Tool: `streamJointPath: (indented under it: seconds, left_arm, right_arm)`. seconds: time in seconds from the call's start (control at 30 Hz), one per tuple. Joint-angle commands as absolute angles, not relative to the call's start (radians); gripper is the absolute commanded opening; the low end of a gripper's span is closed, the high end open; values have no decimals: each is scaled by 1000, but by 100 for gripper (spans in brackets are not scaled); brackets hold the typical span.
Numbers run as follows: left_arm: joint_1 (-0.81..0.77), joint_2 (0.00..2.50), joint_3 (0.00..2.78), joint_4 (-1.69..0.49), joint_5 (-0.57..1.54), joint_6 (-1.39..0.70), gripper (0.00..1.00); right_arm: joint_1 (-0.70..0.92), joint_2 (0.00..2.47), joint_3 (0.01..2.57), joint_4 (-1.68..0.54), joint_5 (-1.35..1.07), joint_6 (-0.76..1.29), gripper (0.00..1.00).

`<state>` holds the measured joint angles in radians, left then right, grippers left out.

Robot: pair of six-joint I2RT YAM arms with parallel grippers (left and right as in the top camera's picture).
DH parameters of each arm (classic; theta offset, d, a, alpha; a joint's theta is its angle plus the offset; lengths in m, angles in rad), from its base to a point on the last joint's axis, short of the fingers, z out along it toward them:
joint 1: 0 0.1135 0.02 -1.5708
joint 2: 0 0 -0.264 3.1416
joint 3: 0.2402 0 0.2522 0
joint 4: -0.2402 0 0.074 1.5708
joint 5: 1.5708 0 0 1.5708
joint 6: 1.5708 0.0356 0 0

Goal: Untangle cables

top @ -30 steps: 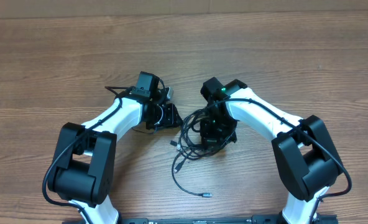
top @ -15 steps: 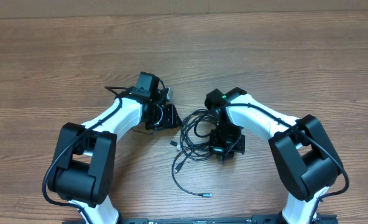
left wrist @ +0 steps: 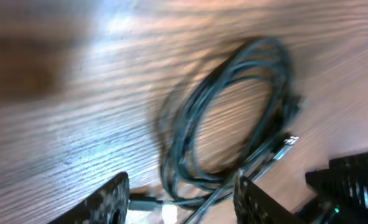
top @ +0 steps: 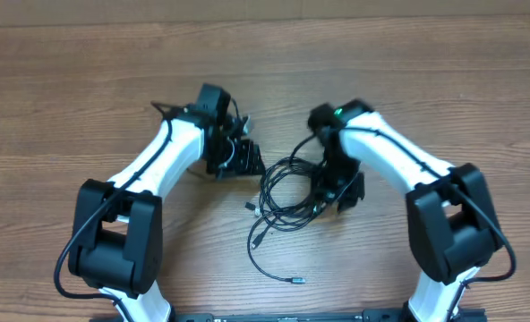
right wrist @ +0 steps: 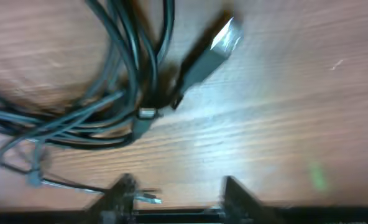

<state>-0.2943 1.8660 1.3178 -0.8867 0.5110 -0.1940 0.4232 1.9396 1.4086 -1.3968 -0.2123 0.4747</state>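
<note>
My left gripper grabs a single piece of the cables near their coil (left wrist: 234,118) next, and its end with the plug stays free to untangle the loops.
The cables (top: 281,192) lie as a loose black bundle of loops between my two arms, with one strand curling toward the front to a silver-tipped plug (top: 296,281). My left gripper (top: 245,161) sits just left of the bundle. In the left wrist view its jaws stand apart (left wrist: 184,202), with the coil (left wrist: 234,118) ahead and a plug end (left wrist: 148,202) lying between the fingers, not pinched. My right gripper (top: 338,195) is at the bundle's right edge and is open (right wrist: 174,196). The cables (right wrist: 125,87) and a silver-tipped plug (right wrist: 214,48) lie ahead of it.
The wooden table (top: 444,80) stretches around the bundle. Both white arms reach in from the front edge, with their black bases (top: 113,250) at the front left and front right. A thin plug tip (right wrist: 148,199) lies beside the right gripper's left finger.
My right gripper has opened and shifted slightly to the right, still over the bundle's right edge, letting go of the cables. My left gripper has opened wider and risen slightly.
</note>
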Motion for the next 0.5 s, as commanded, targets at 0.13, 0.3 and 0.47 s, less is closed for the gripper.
streamJointPath:
  seconds: [0.13,0.3,0.47]
  left_arm:
    - [-375,1851,1414,-1071,456,13,47]
    - [-471,1851,1364,-1089,386,76,52]
    - [-564,1852,1319,-1054,262,62,56]
  right_arm:
    - [218,1909,1429,-1369,-149,410,70]
    - [89,1910,1421,-1304,-150,411,89]
    - [17,1910,1421,-1276,-155,421,100]
